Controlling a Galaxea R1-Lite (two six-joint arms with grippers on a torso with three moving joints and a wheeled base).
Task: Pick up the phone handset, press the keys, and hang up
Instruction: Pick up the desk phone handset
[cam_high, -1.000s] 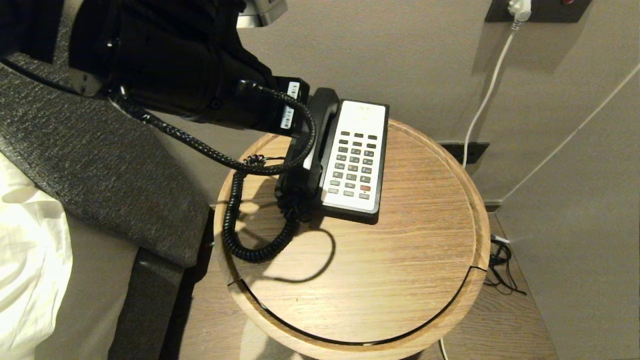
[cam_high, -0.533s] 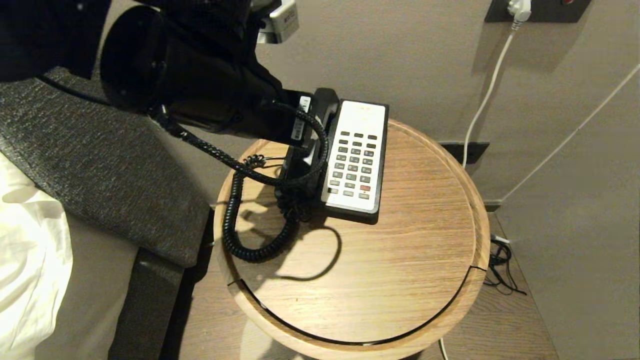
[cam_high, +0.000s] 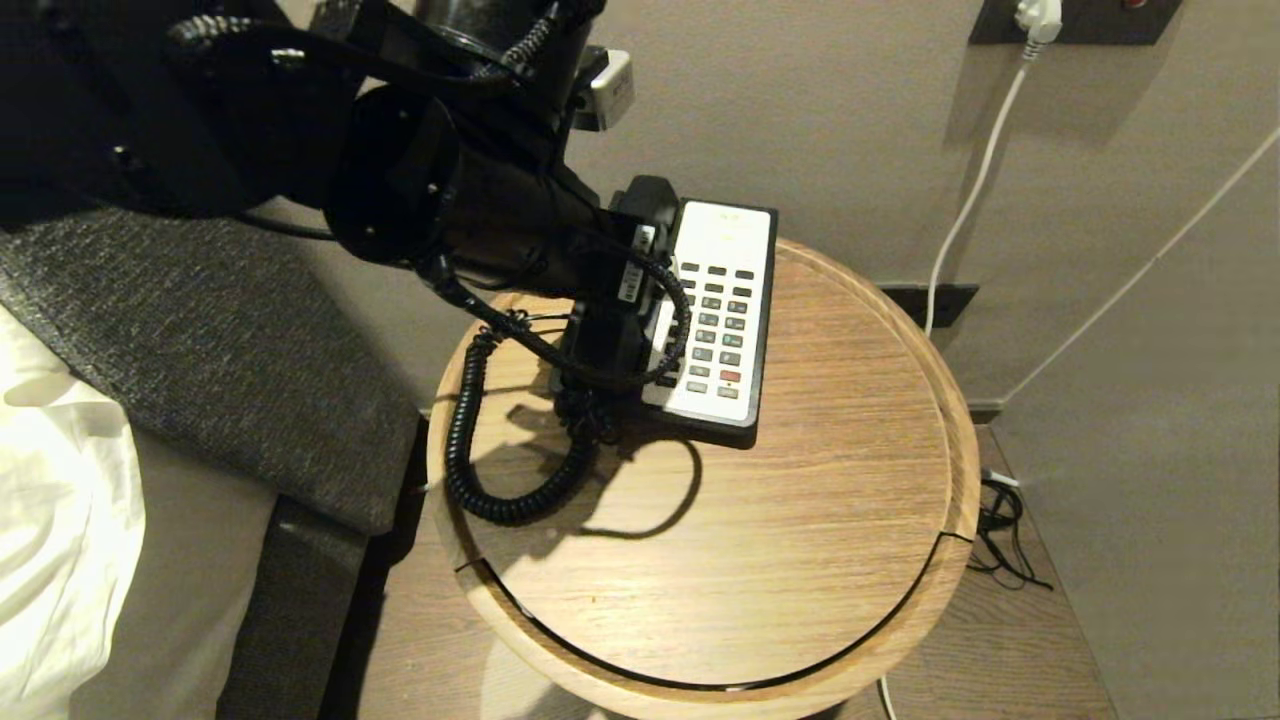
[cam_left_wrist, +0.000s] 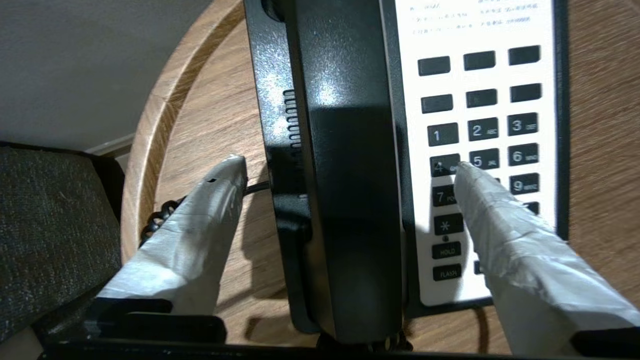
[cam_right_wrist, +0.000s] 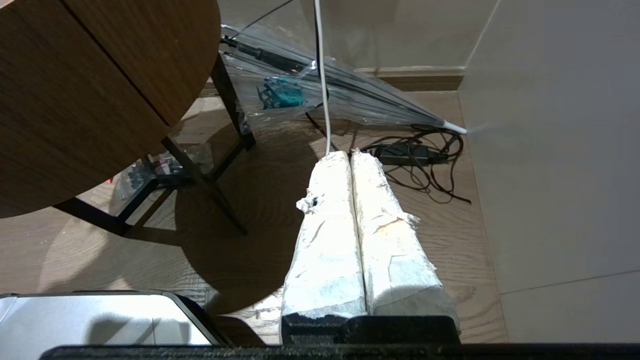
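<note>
I need to lift the phone handset off the base before I press the keys, so my left gripper needs to grab it by its middle grip (cam_left_wrist: 354, 168) next.
The glossy black phone handset (cam_left_wrist: 345, 150) lies in its cradle on the left side of the phone base, and its far end (cam_high: 648, 200) shows past my left arm. My left gripper (cam_left_wrist: 350, 167) is open and straddles the handset without touching it. One taped fingertip (cam_left_wrist: 230, 172) hangs over the wood beside the base, the other fingertip (cam_left_wrist: 470, 180) over the keys (cam_left_wrist: 480, 130). The keys (cam_high: 720, 330) sit in the white faceplate. The coiled cord (cam_high: 468, 440) loops on the table. My right gripper (cam_right_wrist: 350, 156) is shut and empty, parked low near the floor.
The phone stands at the back of a round wooden table (cam_high: 800, 560) with a raised rim. A bed with a grey padded headboard (cam_high: 200, 330) lies close on the left. The wall is right behind, with a white cable (cam_high: 975, 190). A power adapter and cables (cam_right_wrist: 415, 155) lie on the floor.
My left arm has swung right and down over the phone, hiding most of the handset in the head view. Its gripper now stands open around the handset.
</note>
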